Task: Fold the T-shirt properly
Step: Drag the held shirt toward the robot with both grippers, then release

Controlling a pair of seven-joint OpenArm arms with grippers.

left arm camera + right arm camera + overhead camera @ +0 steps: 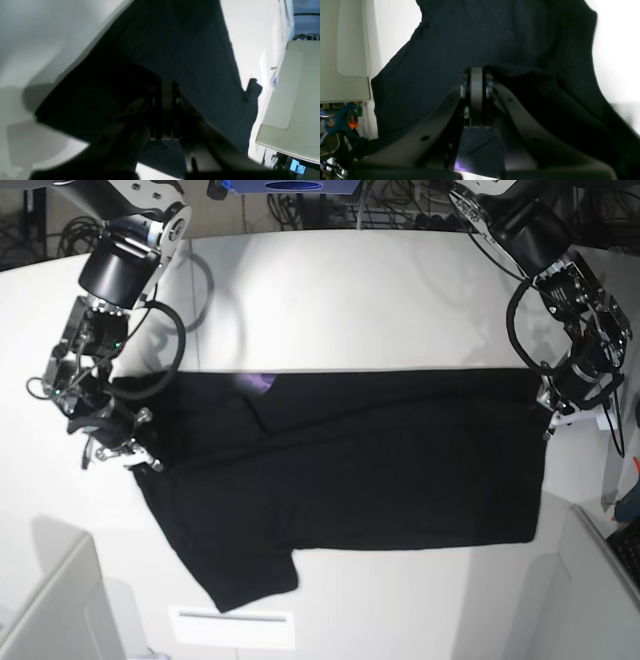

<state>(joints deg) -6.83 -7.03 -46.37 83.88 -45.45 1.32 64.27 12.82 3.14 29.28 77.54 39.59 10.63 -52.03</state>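
Observation:
My right gripper should open now, because the folded edge in its fingers is on the lower layer and the T-shirt would stay folded.
The black T-shirt lies spread across the white table, plain side up, with a small purple patch showing near its top edge. One sleeve points toward the front. My left gripper is shut on the shirt's right edge; in the left wrist view its tips pinch dark cloth that lies on the table. My right gripper is shut on the shirt's left edge; in the right wrist view its tips clamp a fold of the cloth.
Pale panels stand at the front left and front right corners. A white strip lies near the front edge. Cables run along the back. A blue and orange clamp sits beside the table.

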